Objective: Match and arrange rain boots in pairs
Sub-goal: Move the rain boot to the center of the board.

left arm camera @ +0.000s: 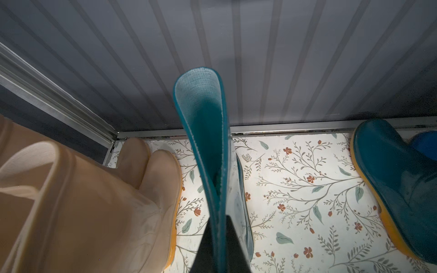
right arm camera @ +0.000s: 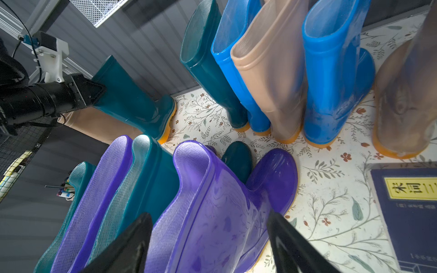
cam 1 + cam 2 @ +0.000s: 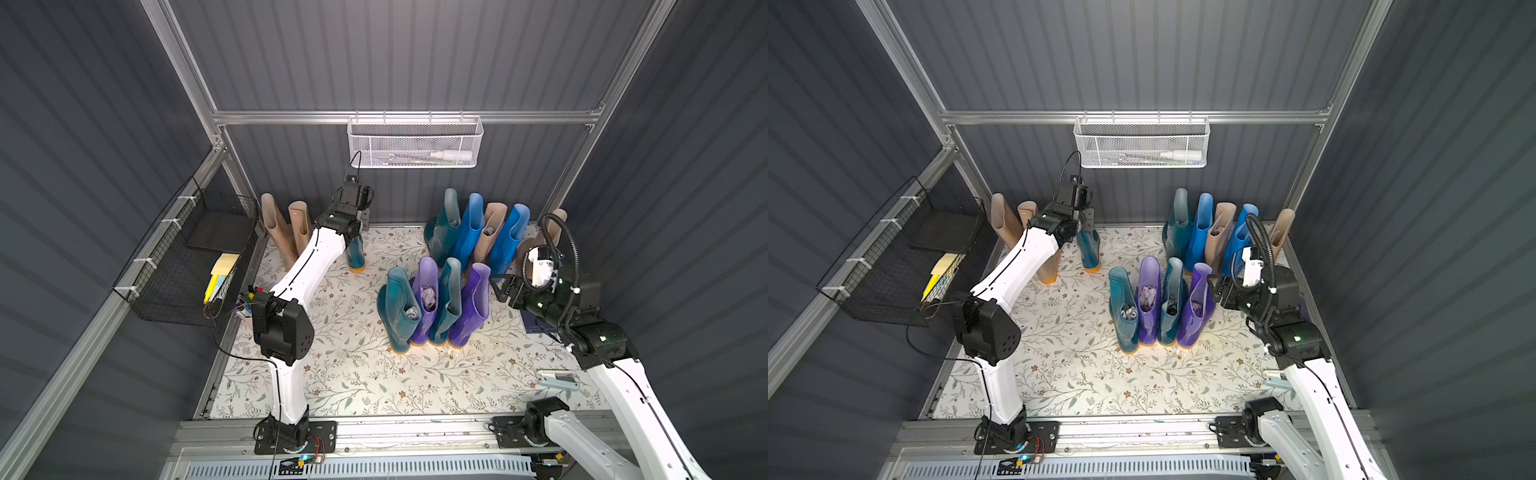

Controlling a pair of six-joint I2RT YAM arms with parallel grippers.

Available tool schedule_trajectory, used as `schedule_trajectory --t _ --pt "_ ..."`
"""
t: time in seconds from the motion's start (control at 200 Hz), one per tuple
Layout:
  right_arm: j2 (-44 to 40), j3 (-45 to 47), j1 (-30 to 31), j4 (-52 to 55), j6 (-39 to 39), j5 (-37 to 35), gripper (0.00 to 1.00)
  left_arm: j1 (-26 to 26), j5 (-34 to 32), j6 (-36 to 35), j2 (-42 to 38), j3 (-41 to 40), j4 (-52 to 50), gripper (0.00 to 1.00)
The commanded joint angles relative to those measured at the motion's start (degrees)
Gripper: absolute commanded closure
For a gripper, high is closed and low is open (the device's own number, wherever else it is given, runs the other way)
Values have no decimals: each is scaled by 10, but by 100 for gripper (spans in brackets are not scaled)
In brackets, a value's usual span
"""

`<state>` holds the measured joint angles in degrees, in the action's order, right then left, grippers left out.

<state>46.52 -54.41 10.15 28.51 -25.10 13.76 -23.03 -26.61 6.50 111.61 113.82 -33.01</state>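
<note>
My left gripper should shift the dark teal boot toward the beige boots before it releases it, because a piece of floral mat still separates the dark teal boot from them.
My left gripper (image 3: 362,218) (image 1: 221,219) is shut on the top rim of a dark teal rain boot (image 3: 356,254) (image 1: 203,113). That boot stands near the back wall, beside two beige boots (image 3: 286,226) (image 1: 94,201). My right gripper (image 3: 500,287) (image 2: 208,215) is open and empty, just to the right of a purple boot (image 3: 471,307) (image 2: 212,203). This boot ends a front row of teal (image 3: 399,307), purple (image 3: 428,291), teal and purple. Behind stand teal (image 3: 446,224), blue (image 3: 471,224), beige (image 3: 490,232), blue (image 3: 511,232) and beige (image 3: 550,228) boots.
A white mesh basket (image 3: 415,141) hangs on the back rail above the boots. On the left wall hangs a black wire basket (image 3: 187,266). A dark blue book (image 2: 406,212) lies on the floral mat (image 3: 353,374) by my right arm. A pale flat object (image 3: 557,380) lies front right.
</note>
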Motion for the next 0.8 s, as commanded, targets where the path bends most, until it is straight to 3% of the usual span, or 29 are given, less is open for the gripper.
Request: schedule_trajectory --t 0.0,0.795 --pt "-1 1 0 -2 -3 5 20 9 -24 -18 -43 -3 72 100" --pt "10 -8 4 -3 -4 5 20 60 -16 -28 -98 -95 100 100"
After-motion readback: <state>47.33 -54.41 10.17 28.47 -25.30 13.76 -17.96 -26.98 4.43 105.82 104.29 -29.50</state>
